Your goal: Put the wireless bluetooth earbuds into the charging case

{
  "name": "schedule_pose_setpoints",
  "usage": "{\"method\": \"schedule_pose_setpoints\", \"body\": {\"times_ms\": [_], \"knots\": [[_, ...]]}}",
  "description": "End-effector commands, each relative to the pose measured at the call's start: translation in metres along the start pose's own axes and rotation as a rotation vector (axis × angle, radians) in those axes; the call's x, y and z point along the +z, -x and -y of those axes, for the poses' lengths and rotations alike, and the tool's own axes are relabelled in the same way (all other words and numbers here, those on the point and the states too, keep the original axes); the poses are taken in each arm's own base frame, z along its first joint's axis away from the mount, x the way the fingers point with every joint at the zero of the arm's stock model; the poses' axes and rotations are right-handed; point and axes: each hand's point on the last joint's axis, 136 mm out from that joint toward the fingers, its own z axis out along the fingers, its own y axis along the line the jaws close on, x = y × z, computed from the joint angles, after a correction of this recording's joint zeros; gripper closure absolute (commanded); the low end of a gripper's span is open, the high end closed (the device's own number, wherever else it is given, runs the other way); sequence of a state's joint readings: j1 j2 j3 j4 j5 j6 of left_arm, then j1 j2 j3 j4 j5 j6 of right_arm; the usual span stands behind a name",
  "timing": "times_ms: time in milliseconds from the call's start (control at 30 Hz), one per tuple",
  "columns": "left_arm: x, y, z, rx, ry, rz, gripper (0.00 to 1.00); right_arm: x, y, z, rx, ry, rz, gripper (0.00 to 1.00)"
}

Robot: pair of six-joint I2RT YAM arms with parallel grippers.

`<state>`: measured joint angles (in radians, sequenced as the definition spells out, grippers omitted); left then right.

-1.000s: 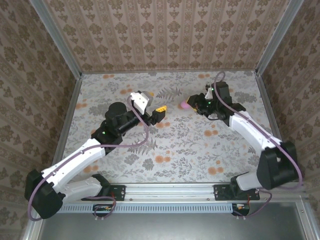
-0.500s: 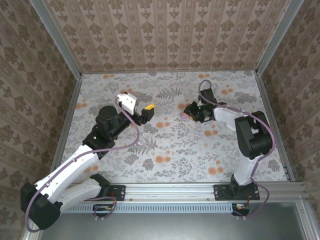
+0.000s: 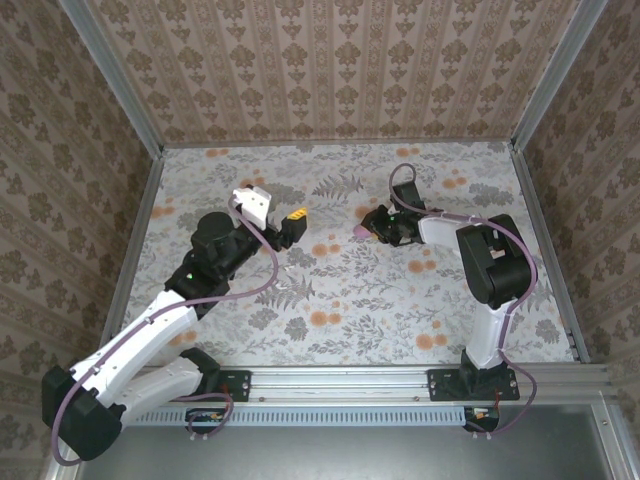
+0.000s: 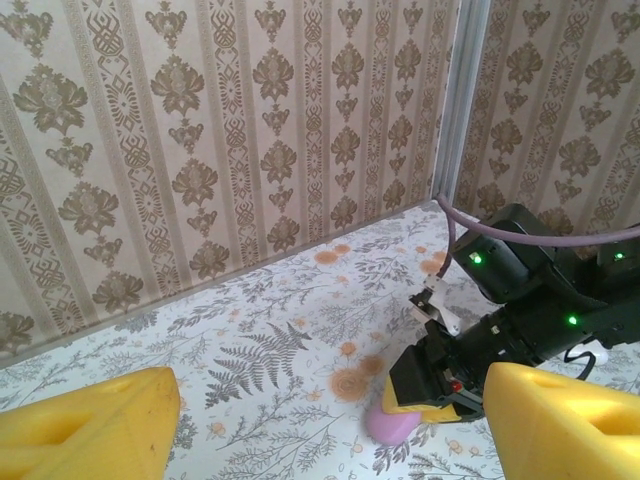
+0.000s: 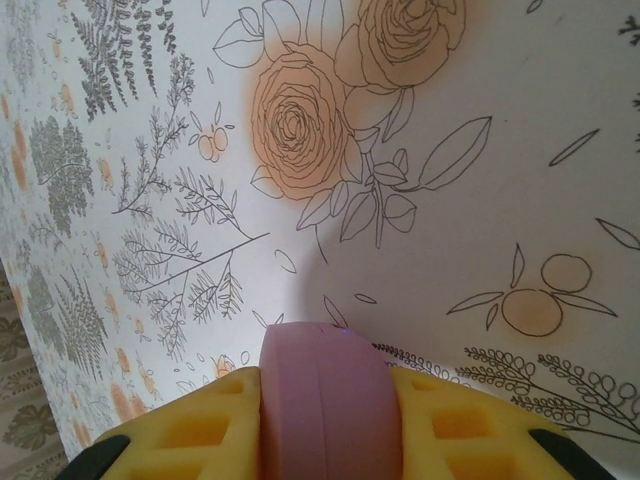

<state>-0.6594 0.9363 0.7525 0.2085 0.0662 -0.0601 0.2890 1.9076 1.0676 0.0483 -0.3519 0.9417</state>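
The charging case (image 3: 358, 232) hangs low over a flat, empty patch of flowered table and would land here, so it is now time for my right gripper to open.
The charging case (image 5: 325, 370) is a pinkish-purple rounded shell, closed, with a seam line across it. My right gripper (image 5: 325, 405) is shut on it, one yellow finger (image 5: 190, 430) on each side. It hangs low over the flowered table (image 3: 330, 290), right of centre, and I cannot tell whether it touches. The case (image 3: 358, 232) pokes out left of the right gripper (image 3: 372, 226). In the left wrist view the case (image 4: 393, 425) lies ahead. My left gripper (image 3: 290, 224) stands open and empty to its left, its fingers (image 4: 85, 425) wide apart. The earbuds are out of view.
Patterned walls (image 3: 330, 70) close in the table at the back and both sides, with metal posts (image 4: 465, 100) at the corners. The right arm's elbow (image 3: 495, 255) is folded close behind its gripper. Orange flower prints (image 3: 325, 318) dot the tabletop.
The right arm folded in and carried the case slightly left and toward the table. The left gripper drew back to the left, still open.
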Motion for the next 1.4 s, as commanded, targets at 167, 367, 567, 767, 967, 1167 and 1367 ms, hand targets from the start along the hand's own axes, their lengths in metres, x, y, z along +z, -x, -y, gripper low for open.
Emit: {"method": "schedule_pose_setpoints", "body": {"times_ms": [167,367,567,767,967,1167,1367], "knots": [[0.000,0.006,-0.002,-0.029,0.000,0.034,0.19,-0.002,-0.013,0.022,-0.011,-0.057,-0.025,0.64],[-0.002,0.009,-0.001,-0.029,-0.005,0.049,0.19,-0.010,-0.010,0.021,-0.029,-0.065,-0.028,0.60],[-0.003,0.009,-0.001,-0.032,-0.007,0.052,0.19,-0.018,-0.011,0.023,-0.038,-0.087,-0.029,0.58],[-0.004,0.010,-0.001,-0.031,-0.005,0.055,0.19,-0.027,-0.011,0.026,-0.055,-0.121,-0.027,0.54],[-0.005,0.009,-0.001,-0.033,-0.006,0.053,0.19,-0.030,-0.014,0.033,-0.061,-0.154,-0.043,0.51],[-0.005,0.010,-0.001,-0.033,-0.007,0.056,0.19,-0.054,-0.004,0.036,-0.107,-0.215,-0.005,0.43],[-0.005,0.010,-0.001,-0.033,-0.010,0.052,0.19,-0.133,0.042,0.055,-0.116,-0.298,0.189,0.41]]}}
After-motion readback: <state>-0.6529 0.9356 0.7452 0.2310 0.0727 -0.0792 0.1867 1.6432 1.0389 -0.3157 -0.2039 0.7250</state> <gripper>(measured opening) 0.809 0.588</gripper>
